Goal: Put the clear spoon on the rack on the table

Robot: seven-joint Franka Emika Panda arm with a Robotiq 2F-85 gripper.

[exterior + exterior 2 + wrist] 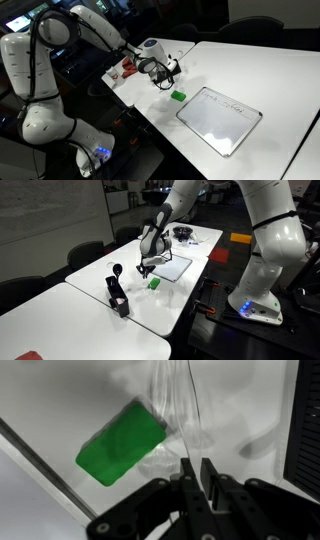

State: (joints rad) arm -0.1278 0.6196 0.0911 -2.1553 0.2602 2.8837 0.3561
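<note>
My gripper keeps its hold for now, since the clear spoon (172, 405) would drop beside the green block, short of the rack, if I opened it now.
My gripper (196, 465) hangs low over the white table, just above a green block (122, 440). The fingers are closed to a thin gap on the thin handle of the clear spoon (172, 405), whose translucent body shows faintly next to the block. In both exterior views the gripper (165, 80) (148, 270) is next to the green block (177, 96) (155, 282); the spoon is too faint to see there. The black rack (119, 302) stands near the table's edge with a dark utensil upright in it. It is some way from the gripper.
A flat white board (220, 118) (174, 268) lies on the table beside the gripper. A dark bowl (183, 232) sits farther back. A red and dark object (128, 68) stands at the table's corner. Chairs surround the table.
</note>
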